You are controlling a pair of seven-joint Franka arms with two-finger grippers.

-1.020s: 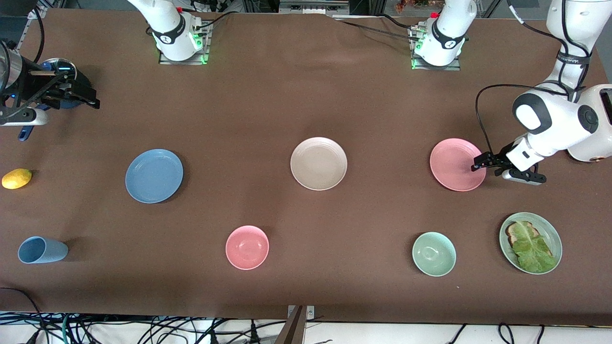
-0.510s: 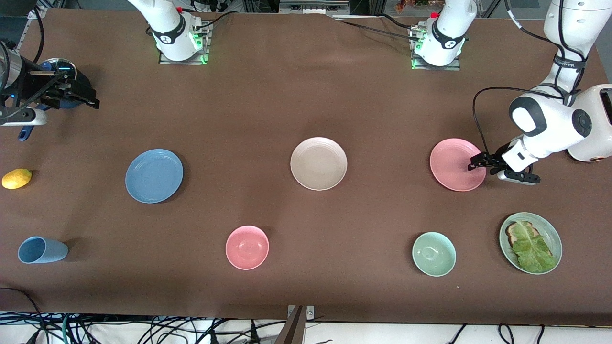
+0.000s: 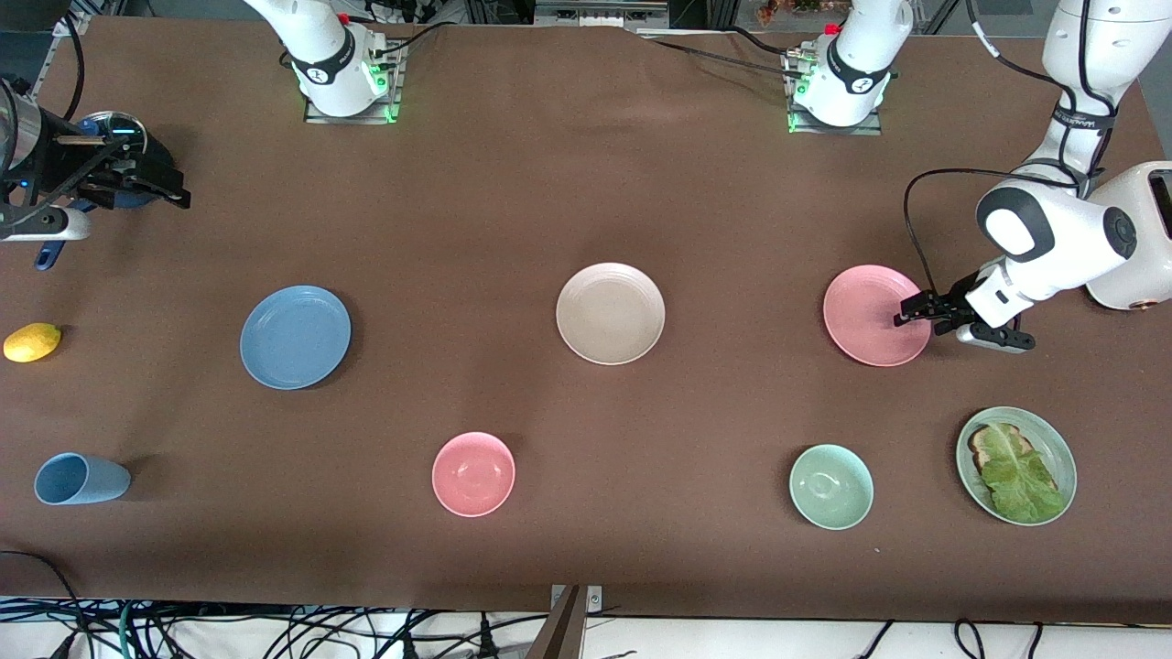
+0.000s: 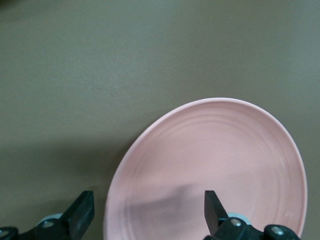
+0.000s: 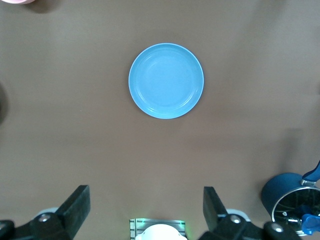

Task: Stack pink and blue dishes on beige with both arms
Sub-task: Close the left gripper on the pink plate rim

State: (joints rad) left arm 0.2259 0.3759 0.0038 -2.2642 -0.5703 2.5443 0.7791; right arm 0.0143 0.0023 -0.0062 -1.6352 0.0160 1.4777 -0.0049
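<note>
The fingers of my left gripper reach down on both sides of the pink plate's rim (image 3: 928, 334) (image 4: 112, 190), and one finger meets its shadow, so the gripper should close on the pink plate.
The pink plate (image 3: 870, 316) lies toward the left arm's end of the table and fills much of the left wrist view (image 4: 210, 165). My left gripper (image 3: 902, 317) (image 4: 147, 205) is open at the plate's rim on the side toward the left arm's end. One finger is over the plate's inside and the other over bare table. The beige plate (image 3: 610, 313) sits mid-table. The blue plate (image 3: 295, 337) (image 5: 166, 81) lies toward the right arm's end. My right gripper (image 3: 179, 190) (image 5: 145, 200) waits open in the air at the right arm's end, holding nothing.
A pink bowl (image 3: 473, 473), a pale green bowl (image 3: 830, 486) and a green plate with toast and lettuce (image 3: 1053, 444) lie nearer the camera. A blue cup (image 3: 81, 479), a lemon (image 3: 32, 341) and a dark blue pot (image 5: 287, 197) are at the right arm's end.
My left gripper has crept a little farther in over the pink plate's rim. The right arm and all the dishes have stayed put.
</note>
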